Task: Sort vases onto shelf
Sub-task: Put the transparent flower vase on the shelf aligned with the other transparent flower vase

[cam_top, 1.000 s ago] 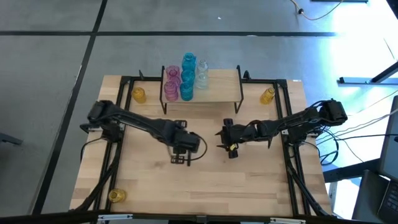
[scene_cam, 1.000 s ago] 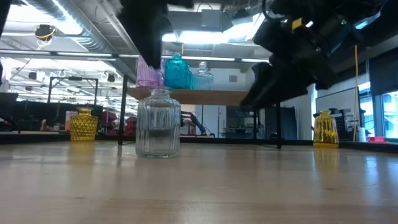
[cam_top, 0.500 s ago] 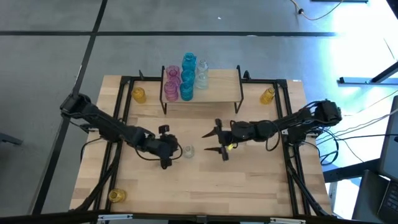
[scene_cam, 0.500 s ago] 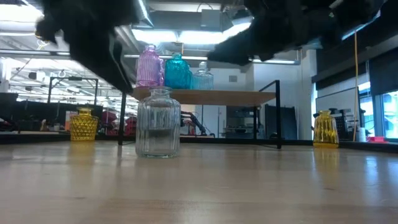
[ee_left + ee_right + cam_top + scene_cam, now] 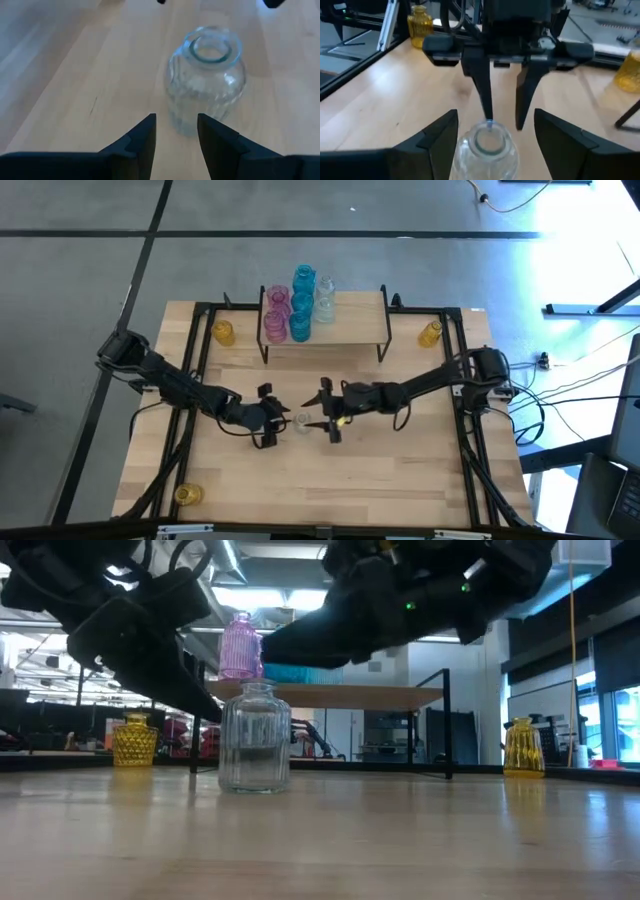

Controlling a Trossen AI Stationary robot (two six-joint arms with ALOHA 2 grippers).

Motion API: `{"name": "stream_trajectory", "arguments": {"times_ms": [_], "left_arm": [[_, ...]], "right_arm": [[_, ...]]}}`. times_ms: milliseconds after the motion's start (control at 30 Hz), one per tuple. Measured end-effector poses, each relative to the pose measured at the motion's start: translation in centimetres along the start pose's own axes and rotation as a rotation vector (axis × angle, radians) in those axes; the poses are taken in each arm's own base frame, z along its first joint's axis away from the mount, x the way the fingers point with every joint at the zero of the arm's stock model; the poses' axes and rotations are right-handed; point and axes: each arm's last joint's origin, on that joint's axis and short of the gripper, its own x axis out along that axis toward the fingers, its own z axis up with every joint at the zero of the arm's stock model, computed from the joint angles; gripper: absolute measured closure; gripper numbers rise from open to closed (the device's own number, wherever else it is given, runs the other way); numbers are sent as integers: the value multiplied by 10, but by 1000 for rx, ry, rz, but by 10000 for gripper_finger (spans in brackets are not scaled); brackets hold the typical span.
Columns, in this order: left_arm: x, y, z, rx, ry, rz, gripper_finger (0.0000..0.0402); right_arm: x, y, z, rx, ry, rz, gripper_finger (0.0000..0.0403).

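I should next grip the clear vase with my right gripper by its neck under the vase's rim [image 5: 302,420], to sort it onto the shelf [image 5: 355,315].
A clear ribbed vase [image 5: 300,421] stands upright on its base mid-table, also seen in the low view [image 5: 254,736]. My left gripper [image 5: 281,420] is open on the vase's left, slanting down; its fingertips [image 5: 176,125] stand just short of the vase's lower wall [image 5: 207,75]. My right gripper [image 5: 313,414] comes level from the right, partly open. Its fingers [image 5: 432,140] stand higher than the vase's rim [image 5: 487,147], without touching. The shelf [image 5: 355,315] at the far side carries pink [image 5: 275,318], teal [image 5: 302,305] and clear [image 5: 325,298] vases.
Yellow vases stand at the far left [image 5: 223,332], the far right [image 5: 431,333] and the near left corner [image 5: 186,494]. The right half of the shelf's board is bare. Black frame rails [image 5: 470,460] run along the table's sides.
My left gripper has drawn back from above the clear vase toward the table's left edge, sunk lower and tipped from pointing down to a shallower slant. My right gripper has moved toward the left, up to the vase. The vase has stayed in place.
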Motion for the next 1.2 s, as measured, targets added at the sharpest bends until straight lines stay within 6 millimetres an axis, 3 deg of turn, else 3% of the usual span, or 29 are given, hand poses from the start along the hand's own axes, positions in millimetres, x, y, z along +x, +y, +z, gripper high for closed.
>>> {"name": "stream_trajectory", "arguments": {"times_ms": [333,767,1200], "left_arm": [[0,0,0,0,-5,10,264],[0,1,0,1,-11,36,264],[0,2,1,-2,-14,44,264]], "right_arm": [[15,2,-18,46,-37,31,160],[19,1,-16,43,-8,27,160],[24,-3,-27,76,-13,48,161]]}}
